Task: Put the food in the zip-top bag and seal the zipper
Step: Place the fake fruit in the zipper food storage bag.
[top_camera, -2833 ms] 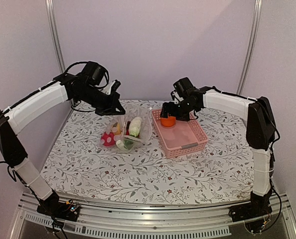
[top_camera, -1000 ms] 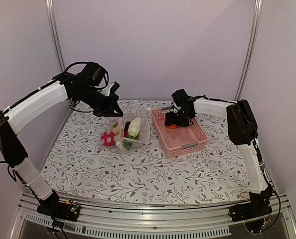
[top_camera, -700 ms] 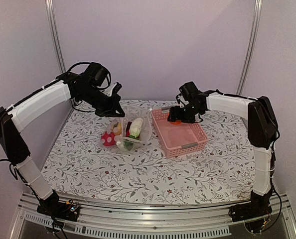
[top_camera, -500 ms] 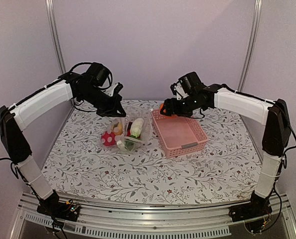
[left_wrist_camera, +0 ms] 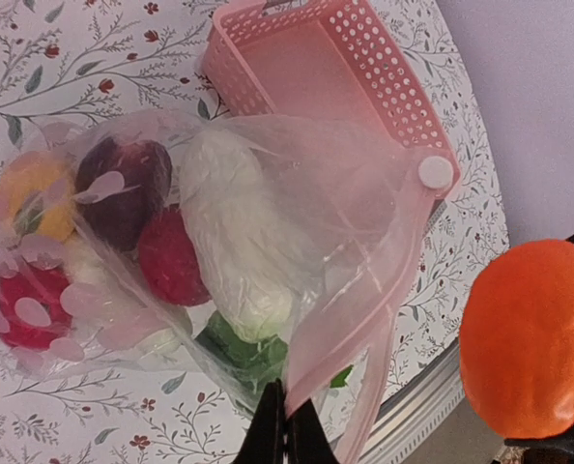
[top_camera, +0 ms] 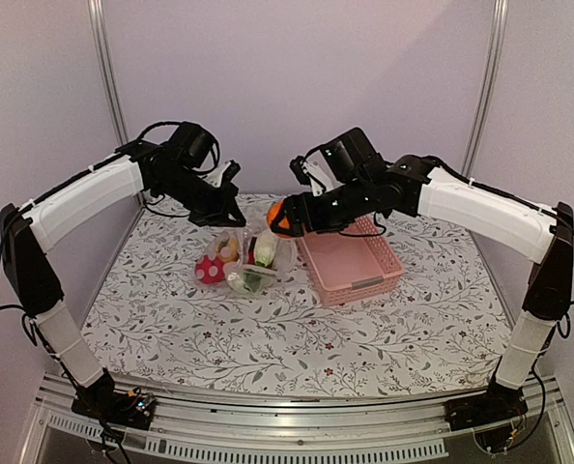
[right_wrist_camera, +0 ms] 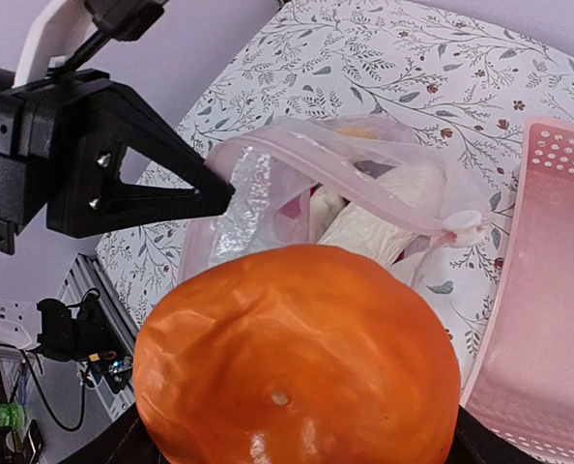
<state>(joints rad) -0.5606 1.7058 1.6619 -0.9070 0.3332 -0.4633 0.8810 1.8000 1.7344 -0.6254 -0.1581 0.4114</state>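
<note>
The orange fruit is hanging outside the bag's lifted opening and would miss if the robot's right gripper opened now, so the right gripper should first move the fruit about 7 cm down and about 5 cm to the left, into the bag's opening.
The zip-top bag (top_camera: 246, 259) lies left of the pink basket, its mouth lifted. My left gripper (left_wrist_camera: 285, 435) is shut on the mouth edge by the pinkish zipper (left_wrist_camera: 364, 290). In the right wrist view that gripper's tip (right_wrist_camera: 219, 193) pinches the zipper (right_wrist_camera: 364, 188). Inside the bag lie a cream-white piece with green leaves (left_wrist_camera: 231, 232), a dark purple one (left_wrist_camera: 123, 188), a red one (left_wrist_camera: 171, 256) and a yellow one (left_wrist_camera: 31, 198). My right gripper (top_camera: 301, 215) is shut on an orange fruit (right_wrist_camera: 297, 358), held in the air just right of and above the bag's mouth; the orange fruit (top_camera: 279, 217) hides the fingers.
The pink basket (top_camera: 353, 259) stands right of the bag with nothing showing inside, its wall (left_wrist_camera: 268, 48) close against the bag. A white slider tab (left_wrist_camera: 435, 172) sits on the zipper's end. Flowered tablecloth (top_camera: 297, 338) spreads in front of both.
My right gripper lifted the orange fruit out of the pink basket and carried it left, up to the bag's mouth. The left gripper kept hold of the bag's edge.
</note>
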